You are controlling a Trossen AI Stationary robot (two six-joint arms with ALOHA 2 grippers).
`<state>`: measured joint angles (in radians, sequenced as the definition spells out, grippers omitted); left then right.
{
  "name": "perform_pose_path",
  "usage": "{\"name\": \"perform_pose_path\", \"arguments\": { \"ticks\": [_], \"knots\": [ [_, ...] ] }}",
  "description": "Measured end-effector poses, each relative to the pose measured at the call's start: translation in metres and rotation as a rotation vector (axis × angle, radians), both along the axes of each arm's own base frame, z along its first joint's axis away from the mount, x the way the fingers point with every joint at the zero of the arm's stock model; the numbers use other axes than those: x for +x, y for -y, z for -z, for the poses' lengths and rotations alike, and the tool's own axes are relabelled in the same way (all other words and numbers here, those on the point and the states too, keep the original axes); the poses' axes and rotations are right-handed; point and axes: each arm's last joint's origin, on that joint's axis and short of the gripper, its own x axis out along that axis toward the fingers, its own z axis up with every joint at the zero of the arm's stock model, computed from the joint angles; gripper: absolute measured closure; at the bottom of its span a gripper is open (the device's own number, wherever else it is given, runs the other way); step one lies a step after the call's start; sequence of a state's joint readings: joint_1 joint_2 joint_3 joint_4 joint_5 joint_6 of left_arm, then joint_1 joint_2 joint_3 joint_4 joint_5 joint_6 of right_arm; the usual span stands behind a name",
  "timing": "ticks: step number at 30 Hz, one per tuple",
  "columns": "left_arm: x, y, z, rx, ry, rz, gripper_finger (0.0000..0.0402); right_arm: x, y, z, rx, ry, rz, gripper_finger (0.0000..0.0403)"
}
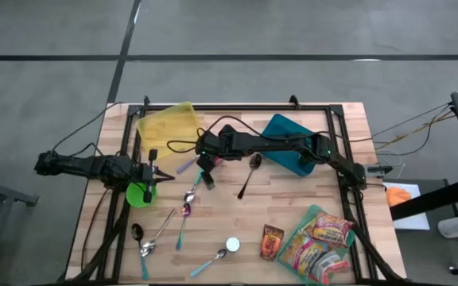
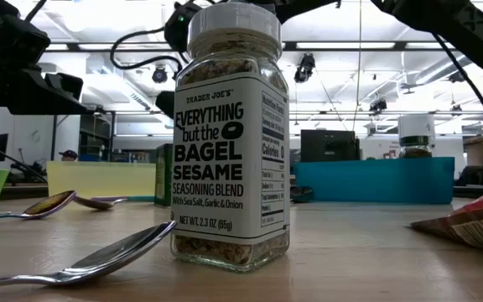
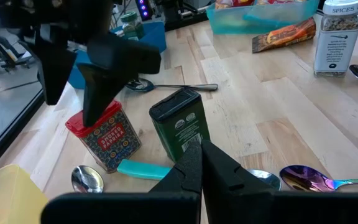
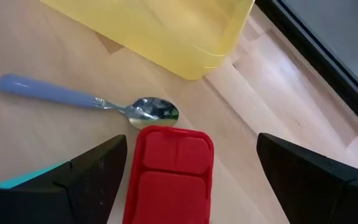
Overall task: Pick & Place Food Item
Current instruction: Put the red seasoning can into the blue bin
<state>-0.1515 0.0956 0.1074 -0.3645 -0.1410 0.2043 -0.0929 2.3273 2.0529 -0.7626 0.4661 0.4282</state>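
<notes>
The spice tin needs to go in the teal container. My right gripper should next grab it by its body under the red lid [image 4: 171, 186].
A red-lidded spice tin [image 4: 169, 174] stands upright on the wooden table, near the yellow container [image 4: 166, 31]. My right gripper [image 4: 191, 152] is open above it. One finger [image 4: 95, 174] is close to the tin's side, the other [image 4: 309, 180] well off, and neither plainly touches it. The left wrist view shows the same red tin [image 3: 101, 134] under those dark fingers, with a green tin [image 3: 182, 124] upright beside it. My left gripper [image 3: 201, 165] is shut and holds nothing; it waits at the table's left [image 1: 156, 171] over a green bowl [image 1: 140, 193].
A seasoning jar [image 2: 229, 134] stands near the front edge. Several spoons [image 1: 183, 210] lie scattered about the middle and front left. A teal container [image 1: 289, 139] sits at the back right, and snack bags [image 1: 320, 238] and a small packet [image 1: 272, 241] lie at the front right.
</notes>
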Motion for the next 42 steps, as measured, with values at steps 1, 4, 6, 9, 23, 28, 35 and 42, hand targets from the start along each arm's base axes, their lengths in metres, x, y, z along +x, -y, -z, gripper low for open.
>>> {"name": "perform_pose_path", "arguments": {
  "ticks": [1,4,6,9,23,28,35,42],
  "knots": [
    [0.000,0.000,0.000,0.000,0.000,0.000,0.0401,0.000,0.000,0.000,0.004,-0.002,0.000,0.0046],
    [0.000,0.000,0.000,0.000,0.000,0.000,0.0401,-0.001,-0.001,0.003,0.027,-0.013,-0.013,0.0046],
    [0.000,0.000,0.000,0.000,0.000,0.000,0.0401,-0.001,-0.001,0.003,0.043,-0.012,-0.023,0.0046],
    [0.000,0.000,0.000,0.000,0.000,0.000,0.0401,-0.001,-0.002,0.004,0.044,-0.016,-0.024,0.0046],
    [0.000,0.000,0.000,0.000,0.000,0.000,0.0401,-0.007,0.003,0.027,0.110,-0.055,-0.017,0.0046],
    [0.000,0.000,0.000,0.000,0.000,0.000,0.0401,-0.007,0.006,0.033,0.111,-0.040,-0.012,0.0047],
    [0.000,0.000,0.000,0.000,0.000,0.000,0.0401,-0.008,0.009,0.042,0.138,-0.025,-0.010,0.0110],
    [0.000,0.000,0.000,0.000,0.000,0.000,0.0401,-0.008,0.008,0.042,0.139,-0.023,-0.011,0.0193]
  ]
}}
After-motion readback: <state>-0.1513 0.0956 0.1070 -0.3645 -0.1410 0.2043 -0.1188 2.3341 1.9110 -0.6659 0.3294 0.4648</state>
